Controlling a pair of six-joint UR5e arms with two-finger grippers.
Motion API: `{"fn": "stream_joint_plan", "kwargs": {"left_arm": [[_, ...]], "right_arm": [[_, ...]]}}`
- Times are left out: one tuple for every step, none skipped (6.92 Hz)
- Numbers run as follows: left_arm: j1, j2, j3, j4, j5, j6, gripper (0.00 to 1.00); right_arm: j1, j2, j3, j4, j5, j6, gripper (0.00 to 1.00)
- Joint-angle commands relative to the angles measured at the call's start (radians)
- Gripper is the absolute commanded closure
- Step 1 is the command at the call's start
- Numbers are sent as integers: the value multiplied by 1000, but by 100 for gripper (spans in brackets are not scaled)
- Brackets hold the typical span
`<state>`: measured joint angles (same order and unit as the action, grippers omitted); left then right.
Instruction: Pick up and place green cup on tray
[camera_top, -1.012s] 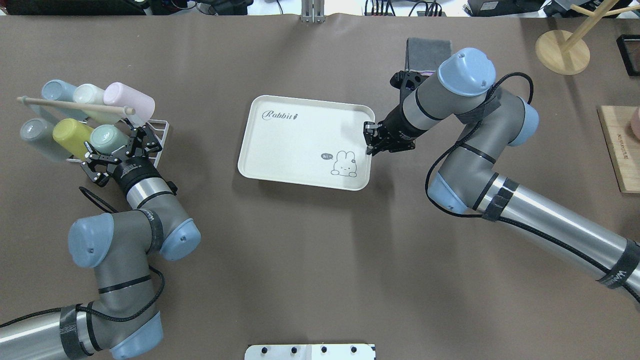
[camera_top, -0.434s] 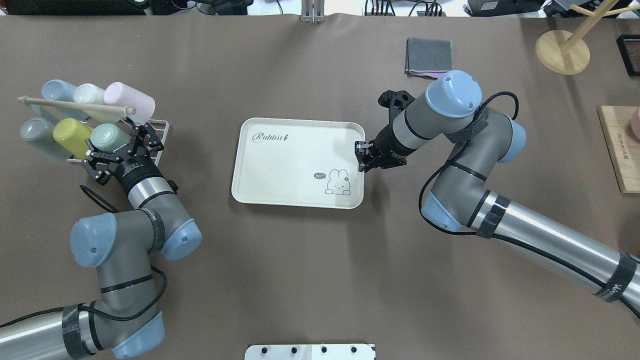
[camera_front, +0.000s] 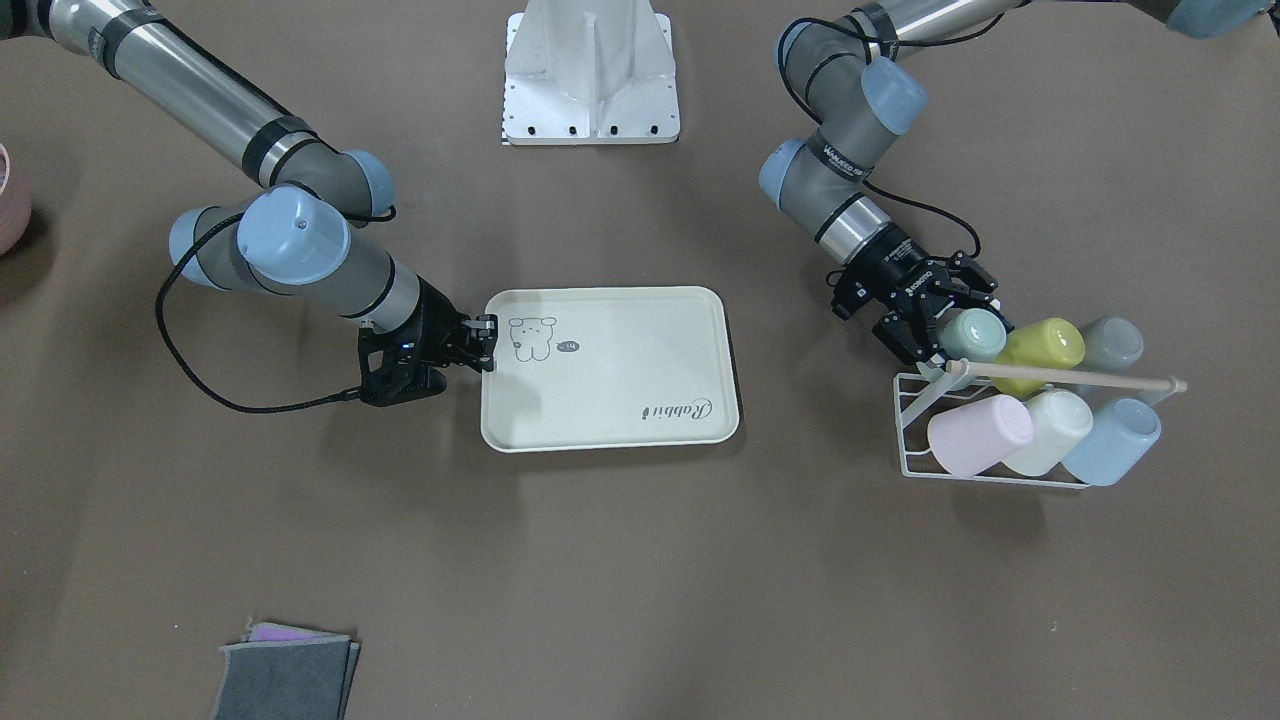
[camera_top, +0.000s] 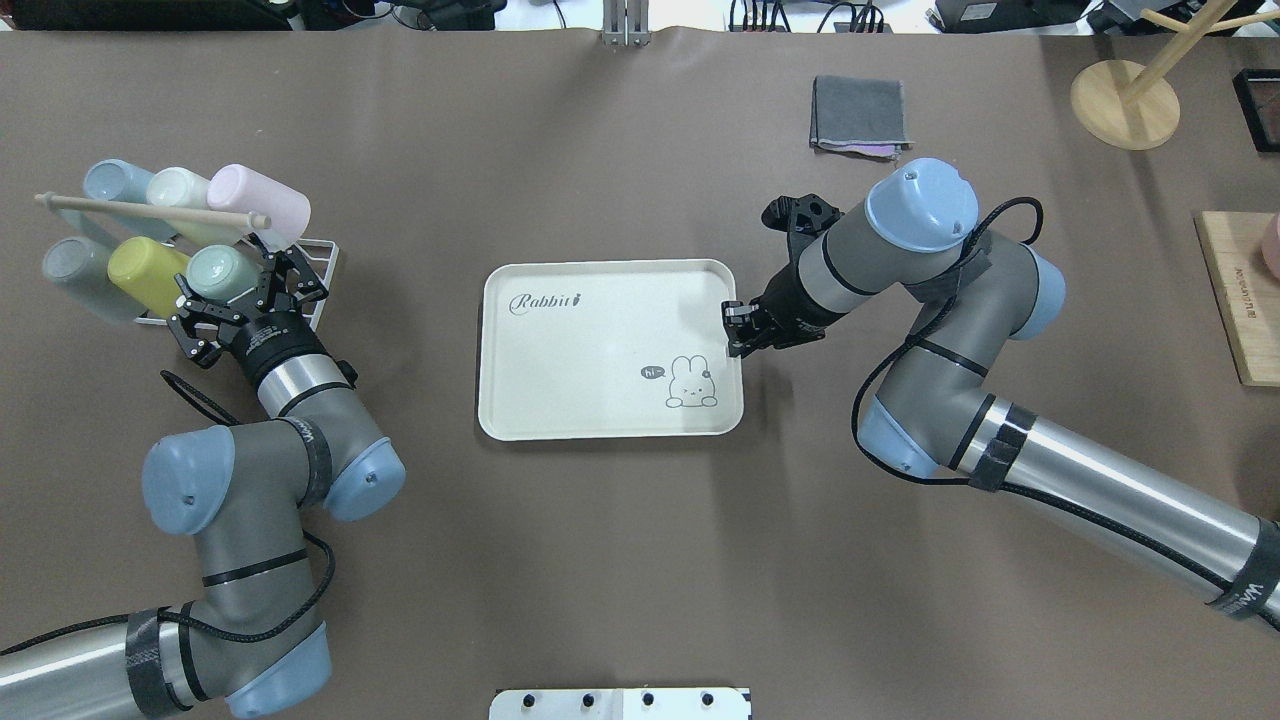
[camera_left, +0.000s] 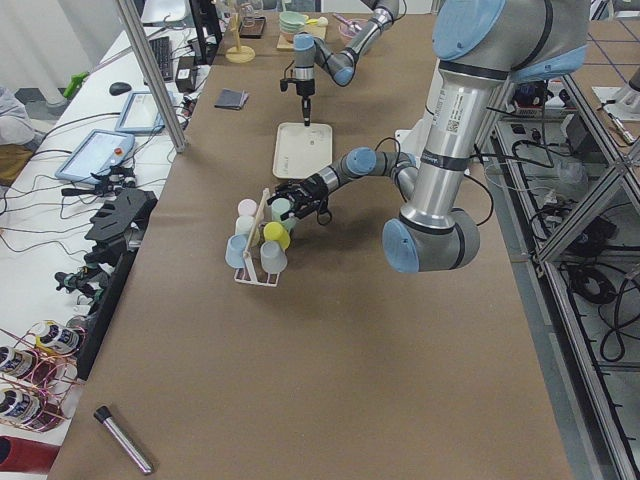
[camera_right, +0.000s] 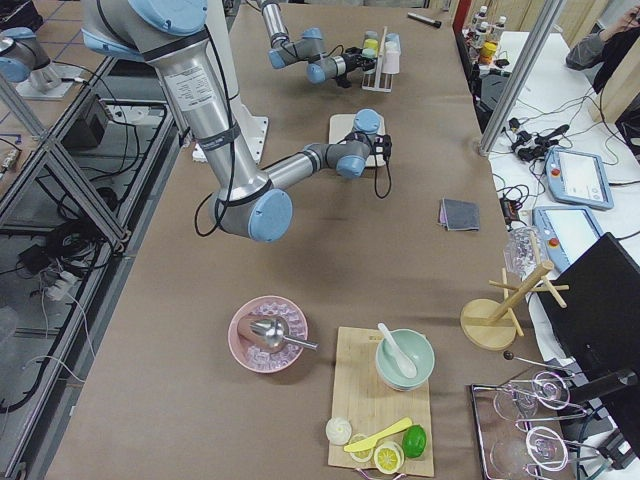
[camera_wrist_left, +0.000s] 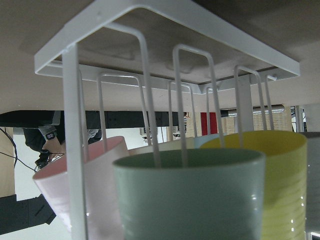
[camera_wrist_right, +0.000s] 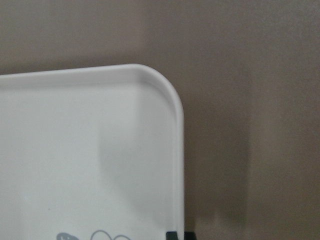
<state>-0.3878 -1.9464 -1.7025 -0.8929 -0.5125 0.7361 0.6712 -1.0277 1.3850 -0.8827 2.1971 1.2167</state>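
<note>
I need to grab the green cup next by its round side (camera_wrist_left: 189, 202) with my left gripper, so that the green cup's base stays free to stand on the tray.
The green cup (camera_top: 220, 271) lies on its side in a white wire rack (camera_top: 322, 262) at the table's left, beside a yellow-green cup (camera_top: 145, 276). My left gripper (camera_top: 238, 296) is open, with its jaws spread on either side of the green cup's end (camera_front: 972, 333). The left wrist view shows the green cup (camera_wrist_left: 190, 200) very close, under the rack wires. The cream tray (camera_top: 600, 340) lies at the table's middle. My right gripper (camera_top: 735, 330) is shut on the rim at the tray's right edge. The tray corner fills the right wrist view (camera_wrist_right: 75, 150).
The rack also holds pink (camera_top: 262, 200), cream and pale blue cups under a wooden rod (camera_top: 150, 211). A folded grey cloth (camera_top: 860, 113) lies at the far right-centre. A wooden stand (camera_top: 1125, 100) and a wooden board (camera_top: 1240, 300) are at the right edge.
My right gripper has pulled the tray toward the robot and turned it square to the table. My left gripper has edged a little closer around the green cup.
</note>
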Motion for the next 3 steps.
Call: {"fn": "stream_joint_plan", "kwargs": {"left_arm": [[0, 1, -3, 0, -1, 0, 66], [-3, 3, -11, 0, -3, -1, 70], [-3, 16, -57, 30, -7, -18, 71]], "right_arm": [[-15, 1, -6, 4, -3, -3, 100], [-15, 2, -6, 2, -2, -2, 97], [-13, -3, -7, 2, 0, 0, 30]]}}
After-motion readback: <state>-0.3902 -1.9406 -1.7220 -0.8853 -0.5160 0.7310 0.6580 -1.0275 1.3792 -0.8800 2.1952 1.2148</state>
